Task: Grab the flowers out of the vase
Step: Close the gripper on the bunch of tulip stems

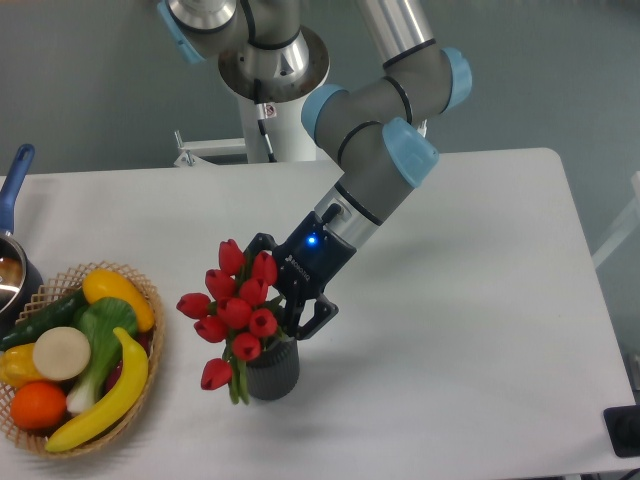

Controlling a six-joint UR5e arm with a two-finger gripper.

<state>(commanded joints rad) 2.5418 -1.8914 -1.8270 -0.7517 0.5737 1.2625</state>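
Observation:
My gripper should next grab the flowers' green stems to lift the flowers (233, 308) out of the vase (273, 372).
The flowers (233, 308), a bunch of red tulip buds with green stems, stand in the vase (273, 372), a small dark grey ribbed cylinder on the white table. The bunch leans to the left, over the vase's rim. My gripper (282, 293) comes in low from the upper right, right up against the bunch just above the vase's mouth. Its dark fingers (316, 314) are spread, one behind the buds and one in front by the rim. The buds hide the fingertips, so I cannot see whether they touch the stems.
A woven wicker basket (153, 301) of toy fruit and vegetables sits at the left front. A pot with a blue handle (14, 183) is at the far left edge. The robot's base (272, 95) stands at the back. A black object (622, 432) lies at the lower right corner.

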